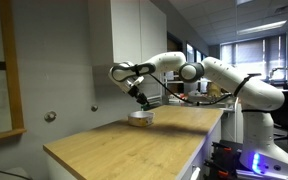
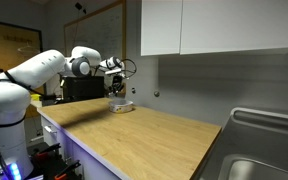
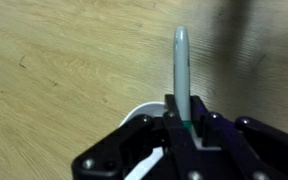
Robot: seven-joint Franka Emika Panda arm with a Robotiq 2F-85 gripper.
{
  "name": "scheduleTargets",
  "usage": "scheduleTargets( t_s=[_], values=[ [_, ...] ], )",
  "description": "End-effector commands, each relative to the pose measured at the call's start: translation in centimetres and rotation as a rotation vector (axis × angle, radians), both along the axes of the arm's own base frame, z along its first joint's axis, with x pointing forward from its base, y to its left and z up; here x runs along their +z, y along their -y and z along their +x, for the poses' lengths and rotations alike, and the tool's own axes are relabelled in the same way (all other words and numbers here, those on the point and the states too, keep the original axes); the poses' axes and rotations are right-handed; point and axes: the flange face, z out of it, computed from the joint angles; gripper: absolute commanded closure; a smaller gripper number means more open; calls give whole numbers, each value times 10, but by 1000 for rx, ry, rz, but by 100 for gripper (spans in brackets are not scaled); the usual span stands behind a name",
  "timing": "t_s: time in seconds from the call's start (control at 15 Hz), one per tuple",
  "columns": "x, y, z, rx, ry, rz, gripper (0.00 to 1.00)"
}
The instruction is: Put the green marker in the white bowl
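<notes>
The green marker would drop into the bowl, since the opening of the white bowl (image 1: 140,117) is just under the robot's fingers. The gripper needs to let go of the marker.
In the wrist view my gripper (image 3: 182,112) is shut on the green marker (image 3: 181,65), a slender grey-green stick that points away from the jaws. The rim of the white bowl (image 3: 136,118) shows just under the jaws. In both exterior views the gripper (image 1: 142,98) (image 2: 118,92) hangs just above the white bowl (image 1: 140,117) (image 2: 123,106), which sits on the wooden counter (image 1: 124,145). The marker is visible in the jaws in exterior view 1, but hard to make out in exterior view 2.
White wall cabinets (image 2: 214,25) hang above the wooden counter (image 2: 154,135). A metal sink (image 2: 259,150) is at one end of the counter. A wall (image 1: 54,60) with a round knob (image 1: 50,116) backs the counter.
</notes>
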Motion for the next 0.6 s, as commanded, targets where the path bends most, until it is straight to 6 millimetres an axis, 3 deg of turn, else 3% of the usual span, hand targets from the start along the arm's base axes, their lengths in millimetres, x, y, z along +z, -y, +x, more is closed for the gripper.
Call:
scheduleTargets(
  t_s=[0.0, 0.07, 0.53],
  values=[
    [-3, 2, 2, 24, -24, -17, 94],
    [-3, 4, 2, 24, -30, -24, 63],
    [3, 21, 2, 16, -52, -54, 12]
  ],
)
